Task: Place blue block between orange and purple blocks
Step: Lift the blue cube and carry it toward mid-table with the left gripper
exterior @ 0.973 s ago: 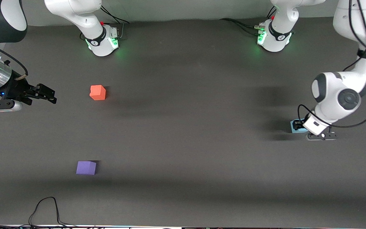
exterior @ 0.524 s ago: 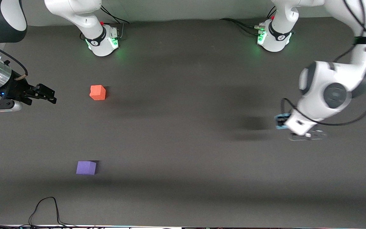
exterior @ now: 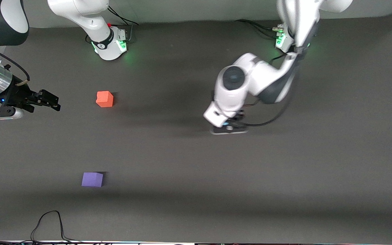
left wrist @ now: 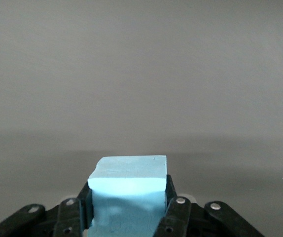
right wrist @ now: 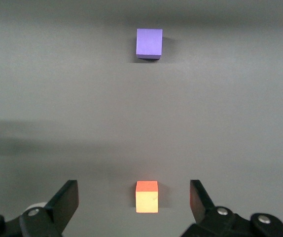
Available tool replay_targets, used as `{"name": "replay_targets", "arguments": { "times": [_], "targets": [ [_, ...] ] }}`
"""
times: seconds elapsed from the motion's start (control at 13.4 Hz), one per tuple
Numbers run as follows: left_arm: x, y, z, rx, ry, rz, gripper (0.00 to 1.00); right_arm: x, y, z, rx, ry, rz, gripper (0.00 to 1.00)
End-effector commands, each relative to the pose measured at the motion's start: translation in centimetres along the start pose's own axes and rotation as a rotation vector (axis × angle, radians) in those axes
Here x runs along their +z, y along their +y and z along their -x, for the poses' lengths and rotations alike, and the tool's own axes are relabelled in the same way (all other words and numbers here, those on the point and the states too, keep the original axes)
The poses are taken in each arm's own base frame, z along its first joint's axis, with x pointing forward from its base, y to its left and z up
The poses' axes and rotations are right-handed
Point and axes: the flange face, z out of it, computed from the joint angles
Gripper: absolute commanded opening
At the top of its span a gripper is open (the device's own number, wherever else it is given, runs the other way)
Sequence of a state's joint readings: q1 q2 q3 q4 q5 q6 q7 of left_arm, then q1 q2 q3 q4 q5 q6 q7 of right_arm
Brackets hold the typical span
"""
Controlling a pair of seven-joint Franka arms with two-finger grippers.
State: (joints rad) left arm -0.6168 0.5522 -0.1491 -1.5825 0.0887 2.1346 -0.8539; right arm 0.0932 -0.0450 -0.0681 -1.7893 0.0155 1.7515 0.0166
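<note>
The blue block's lower edge [left wrist: 131, 158] is still above the tabletop, so the left gripper needs to keep holding the block until it is down on the tabletop.
The blue block [left wrist: 129, 170] is a light sky-blue cube held between the fingers of my left gripper [left wrist: 127, 188]. In the front view the left gripper [exterior: 229, 128] hangs over the middle of the table, and its wrist hides the block. The orange block [exterior: 104, 99] sits toward the right arm's end of the table. The purple block [exterior: 92, 179] lies nearer to the front camera than the orange one. My right gripper [exterior: 58, 103] waits open and empty beside the orange block, at the table's end. Its wrist view shows the right gripper [right wrist: 133, 192], the orange block [right wrist: 147, 196] and the purple block [right wrist: 149, 43].
The two arm bases [exterior: 109, 42] [exterior: 293, 37] stand along the table's back edge. A black cable [exterior: 49, 221] loops at the front edge, nearer to the front camera than the purple block. The table top is a dark grey mat [exterior: 182, 163].
My left arm has swung from its own end of the table to over the middle, carrying the blue block. The right arm and the orange and purple blocks have not moved.
</note>
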Motion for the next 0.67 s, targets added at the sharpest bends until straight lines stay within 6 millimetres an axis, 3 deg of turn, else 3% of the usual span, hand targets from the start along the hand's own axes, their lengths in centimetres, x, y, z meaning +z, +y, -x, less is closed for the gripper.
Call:
{"name": "replay_targets", "arguments": {
  "times": [0.0,0.22,0.45,0.52,0.6],
  "targets": [
    [5.2,5.0,1.3,-0.018,0.034,-0.066,0.48,-0.3,0.1,-0.2,-0.022,0.008,0.009,1.0],
    [10.0,7.7,4.6,-0.002,0.036,-0.069,0.48,0.2,0.3,-0.1,-0.019,-0.004,0.009,1.0],
    [11.7,8.3,5.0,-0.003,0.041,-0.044,0.49,0.5,0.6,-0.1,-0.031,-0.019,0.011,1.0],
    [11.6,8.2,4.9,0.002,0.043,-0.044,0.59,0.7,0.5,0.0,-0.052,-0.03,0.012,1.0],
    [11.3,8.2,4.7,0.007,0.047,-0.042,0.91,0.8,0.5,0.0,-0.056,-0.035,0.012,1.0]
  ]
}}
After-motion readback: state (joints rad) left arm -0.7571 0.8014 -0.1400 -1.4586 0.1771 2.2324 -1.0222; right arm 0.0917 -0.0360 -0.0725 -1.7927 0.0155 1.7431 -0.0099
